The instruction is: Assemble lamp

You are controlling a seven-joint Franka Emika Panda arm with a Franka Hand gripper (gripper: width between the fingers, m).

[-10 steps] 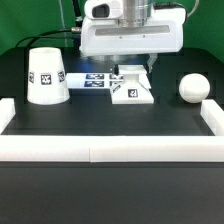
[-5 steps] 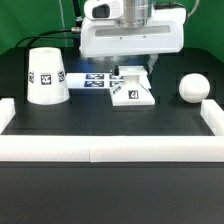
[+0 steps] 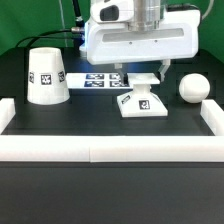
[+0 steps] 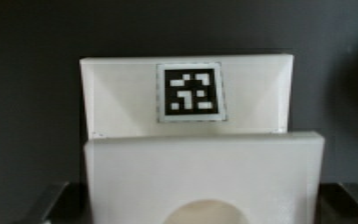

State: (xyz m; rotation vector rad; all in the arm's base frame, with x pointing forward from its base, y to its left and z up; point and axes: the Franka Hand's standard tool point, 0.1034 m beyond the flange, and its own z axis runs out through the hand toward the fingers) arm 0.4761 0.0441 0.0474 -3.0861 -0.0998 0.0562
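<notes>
The base block is in the middle of the table, short of the corner of the white border. My gripper should move it toward that corner before it opens.
The flat square base block sits mid-table, its tag facing the front. My gripper stands right over its rear part, the fingers down on either side of it. In the wrist view the base block fills the picture, with its round socket between the dark fingers; the gripper looks shut on it. The truncated-cone shade stands upright at the exterior view's left. The ball-shaped bulb lies at the exterior view's right, apart from the base.
The marker board lies flat behind the base block, partly under the gripper body. White border walls run along the front, the exterior view's left and right.
The gripper and the base block have moved together toward the exterior view's right and toward the front wall, off the marker board. Shade and bulb have not moved.
</notes>
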